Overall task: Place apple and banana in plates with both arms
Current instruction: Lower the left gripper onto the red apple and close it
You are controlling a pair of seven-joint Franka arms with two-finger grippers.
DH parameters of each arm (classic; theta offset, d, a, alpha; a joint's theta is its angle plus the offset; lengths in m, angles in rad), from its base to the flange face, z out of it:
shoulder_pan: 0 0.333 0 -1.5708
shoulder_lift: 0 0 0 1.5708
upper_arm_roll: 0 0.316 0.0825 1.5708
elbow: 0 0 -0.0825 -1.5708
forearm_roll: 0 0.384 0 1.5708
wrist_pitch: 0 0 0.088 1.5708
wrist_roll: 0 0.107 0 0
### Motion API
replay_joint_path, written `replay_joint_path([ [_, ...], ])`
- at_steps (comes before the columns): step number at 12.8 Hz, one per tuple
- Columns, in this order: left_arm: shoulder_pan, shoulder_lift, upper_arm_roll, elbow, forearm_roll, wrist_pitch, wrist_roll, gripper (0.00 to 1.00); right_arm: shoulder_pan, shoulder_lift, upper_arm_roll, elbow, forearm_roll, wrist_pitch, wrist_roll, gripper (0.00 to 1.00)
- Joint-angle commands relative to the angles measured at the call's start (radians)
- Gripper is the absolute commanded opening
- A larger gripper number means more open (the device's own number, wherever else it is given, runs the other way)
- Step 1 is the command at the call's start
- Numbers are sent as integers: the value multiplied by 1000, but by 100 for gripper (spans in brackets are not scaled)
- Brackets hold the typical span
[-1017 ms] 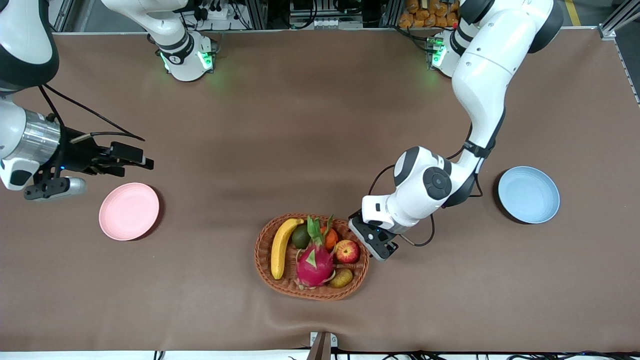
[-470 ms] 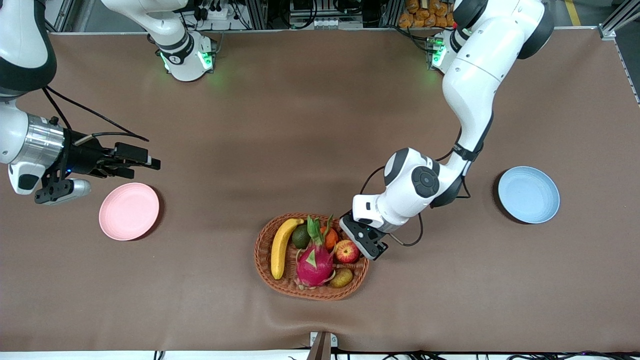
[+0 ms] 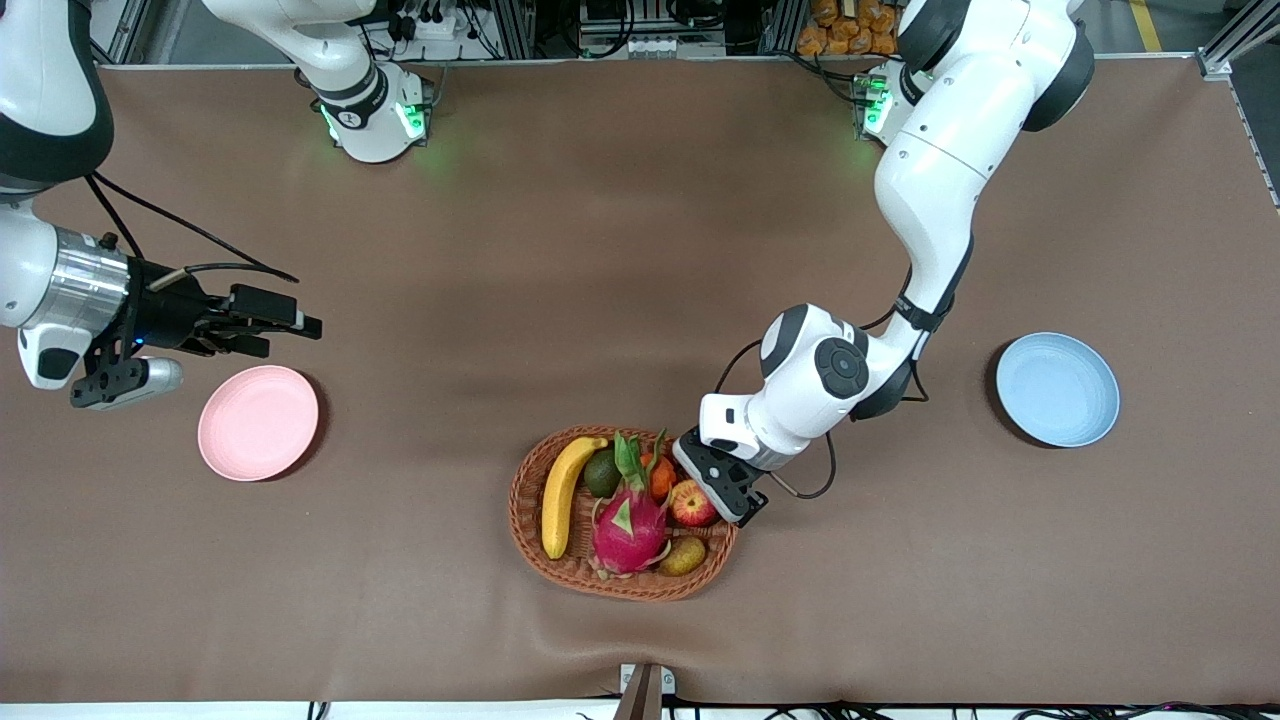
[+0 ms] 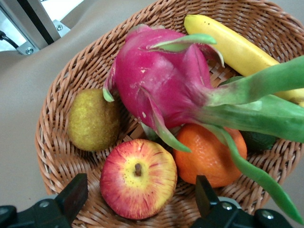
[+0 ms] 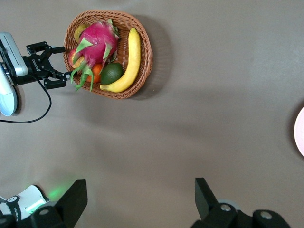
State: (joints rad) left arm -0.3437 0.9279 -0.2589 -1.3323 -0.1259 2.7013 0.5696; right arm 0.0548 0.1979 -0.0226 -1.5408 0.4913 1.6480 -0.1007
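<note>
I will grab the apple (image 3: 692,503) by its round sides with my left gripper, to place it in the blue plate (image 3: 1057,389).
The red and yellow apple (image 3: 692,503) (image 4: 138,178) lies in the wicker basket (image 3: 522,520) at the end toward the left arm. My left gripper (image 3: 724,489) (image 4: 140,190) hangs open just over it, one finger on each side and clear of the fruit. The yellow banana (image 3: 562,495) (image 4: 232,47) lies along the basket's other end. My right gripper (image 3: 290,333) (image 5: 140,190) is open and holds nothing, over bare table beside the pink plate (image 3: 258,422). The blue plate (image 3: 1057,389) sits toward the left arm's end.
The basket also holds a pink dragon fruit (image 4: 161,85), an orange (image 4: 209,156), a brownish-yellow oval fruit (image 4: 92,121) and a dark green fruit (image 3: 602,473). The dragon fruit's green leaves reach over the orange next to the apple. Brown cloth covers the table.
The left arm has swung toward the basket, carrying its open gripper from beside the rim to over the apple. The right gripper shifted slightly, then held still.
</note>
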Motion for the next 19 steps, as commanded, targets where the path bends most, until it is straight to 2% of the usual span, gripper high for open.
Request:
replay_joint_path([
  [1, -12, 35, 1, 38, -26, 38, 36, 100, 5, 2, -4, 4, 26, -1, -14, 100],
  [17, -20, 63, 4, 25, -26, 72, 61, 100, 10, 2, -5, -4, 13, -11, -24, 100],
  [18, -20, 63, 4, 25, -26, 72, 62, 91, 13, 2, -5, -4, 13, -11, -24, 100],
  [19, -20, 63, 4, 25, -24, 72, 62, 72, 17, 2, -5, -4, 13, -11, -24, 100],
])
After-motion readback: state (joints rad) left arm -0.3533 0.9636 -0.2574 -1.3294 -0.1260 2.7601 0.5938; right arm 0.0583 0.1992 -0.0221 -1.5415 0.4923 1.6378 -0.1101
